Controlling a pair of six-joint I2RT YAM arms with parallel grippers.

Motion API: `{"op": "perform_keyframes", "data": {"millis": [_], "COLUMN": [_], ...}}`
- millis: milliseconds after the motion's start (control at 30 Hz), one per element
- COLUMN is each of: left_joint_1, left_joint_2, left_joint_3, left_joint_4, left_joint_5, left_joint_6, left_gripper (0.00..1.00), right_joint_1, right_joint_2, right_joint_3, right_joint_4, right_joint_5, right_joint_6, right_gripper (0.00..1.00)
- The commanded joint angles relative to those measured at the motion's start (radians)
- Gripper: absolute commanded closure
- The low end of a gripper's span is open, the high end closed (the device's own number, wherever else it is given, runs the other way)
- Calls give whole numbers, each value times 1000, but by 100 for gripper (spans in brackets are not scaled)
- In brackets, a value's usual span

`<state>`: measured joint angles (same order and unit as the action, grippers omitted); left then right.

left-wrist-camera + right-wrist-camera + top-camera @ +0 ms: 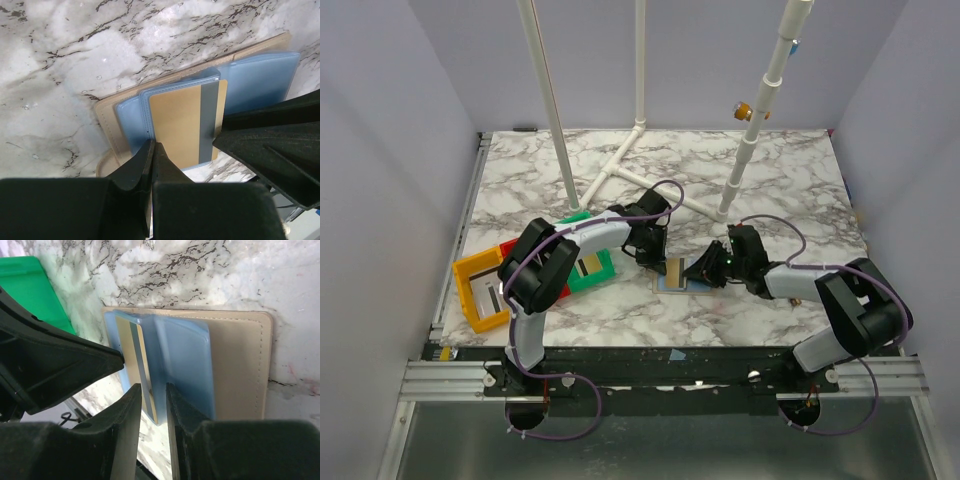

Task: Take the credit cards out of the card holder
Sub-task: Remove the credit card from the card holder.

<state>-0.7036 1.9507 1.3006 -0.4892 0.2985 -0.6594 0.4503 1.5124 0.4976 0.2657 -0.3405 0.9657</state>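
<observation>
The right gripper will close on the credit card, as its fingers are on both sides of the credit card's edge [681,278] [152,405] and the credit card's lower corner is past both fingers.
The card holder [677,277] lies open on the marble table, beige outside [240,365] with pale blue plastic sleeves [260,75]. A tan credit card [180,120] with a grey stripe sticks partly out of one sleeve. My left gripper [152,146] is shut, and its tips press down at the card's near edge. My right gripper [153,396] stands narrowly open. The card's edge [134,352] and a raised blue sleeve [182,357] lie between its fingers. In the top view the left gripper [655,262] and the right gripper [706,272] meet over the holder.
A green bin [590,265] sits just left of the holder, with a red bin [510,250] and a yellow bin [480,290] further left. White pipe stands [620,165] rise from the back of the table. The right gripper's fingers [270,145] crowd the left wrist view.
</observation>
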Motion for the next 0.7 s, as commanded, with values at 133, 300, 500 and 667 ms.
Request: {"op": "perform_keyframes", "data": {"millis": [133, 300, 500, 667], "left_joint_1": [-9, -9, -8, -8], "left_joint_2": [40, 41, 43, 46], "left_joint_3": [6, 7, 9, 12], "left_joint_4": [-28, -28, -28, -32], "left_joint_5": [-27, -27, -27, -28], "left_joint_6": [7, 7, 7, 9], "left_gripper": [100, 100, 100, 100], "right_joint_1": [-56, -64, -62, -64], "right_joint_2": [37, 62, 96, 98], "right_joint_3": [-80, -83, -85, -97], "right_joint_4": [241, 269, 300, 302], "right_joint_5": [-149, -170, -181, -170], "right_joint_6": [86, 95, 107, 109], "right_gripper": [70, 71, 73, 74]}}
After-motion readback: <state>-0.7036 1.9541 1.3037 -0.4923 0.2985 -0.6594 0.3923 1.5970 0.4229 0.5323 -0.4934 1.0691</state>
